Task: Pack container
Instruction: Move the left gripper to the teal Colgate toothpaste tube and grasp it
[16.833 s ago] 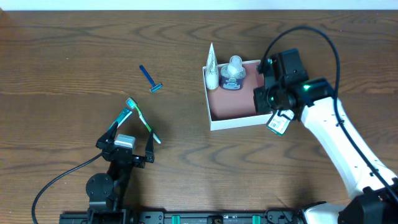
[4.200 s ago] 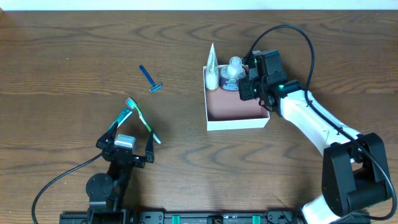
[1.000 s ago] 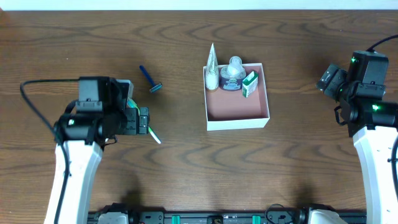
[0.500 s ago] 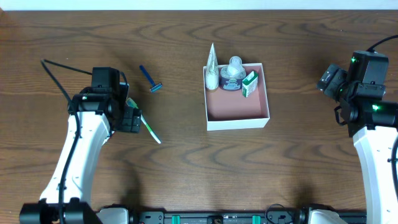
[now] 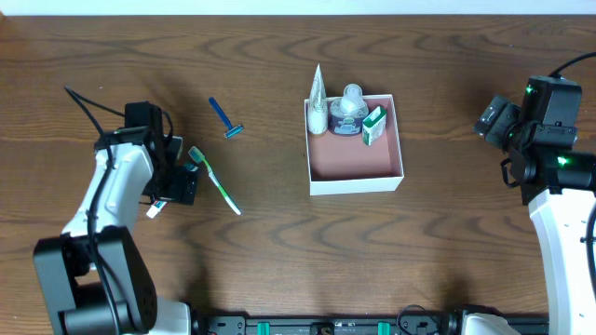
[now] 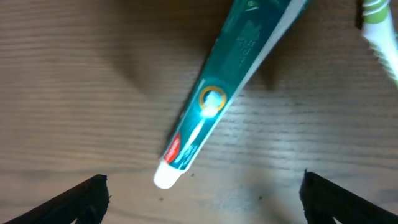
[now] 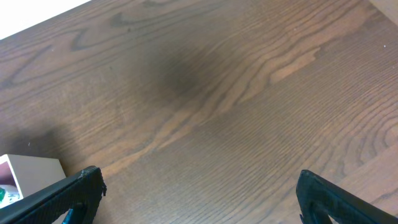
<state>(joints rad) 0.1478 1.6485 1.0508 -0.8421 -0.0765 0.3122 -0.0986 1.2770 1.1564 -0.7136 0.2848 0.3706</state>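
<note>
The teal toothpaste tube (image 6: 214, 99) lies below my left gripper's fingers, so closing now would miss. My left gripper lowers to the tube, and then closes.
The container (image 5: 355, 177), a white-walled box with a pink floor, holds a white tube (image 5: 318, 98), a clear bottle (image 5: 349, 110) and a small green box (image 5: 374, 126) along its far wall. A blue razor (image 5: 224, 118) and a green toothbrush (image 5: 215, 180) lie on the table to its left. My left gripper (image 5: 177, 184) hovers open just left of the toothbrush, over a teal toothpaste tube (image 6: 214, 99) whose white cap (image 6: 166, 179) points toward the fingers. The open right gripper (image 5: 492, 119) hangs right of the container over bare wood.
The dark wood table (image 5: 279, 251) carries everything. In the right wrist view, a corner of the container (image 7: 34, 169) shows at the lower left. The toothbrush head (image 6: 378, 25) shows at the top right of the left wrist view.
My left arm has swung left, off the toothbrush and over the toothpaste tube. The right arm has risen and moved right, away from the container, and its gripper has opened.
</note>
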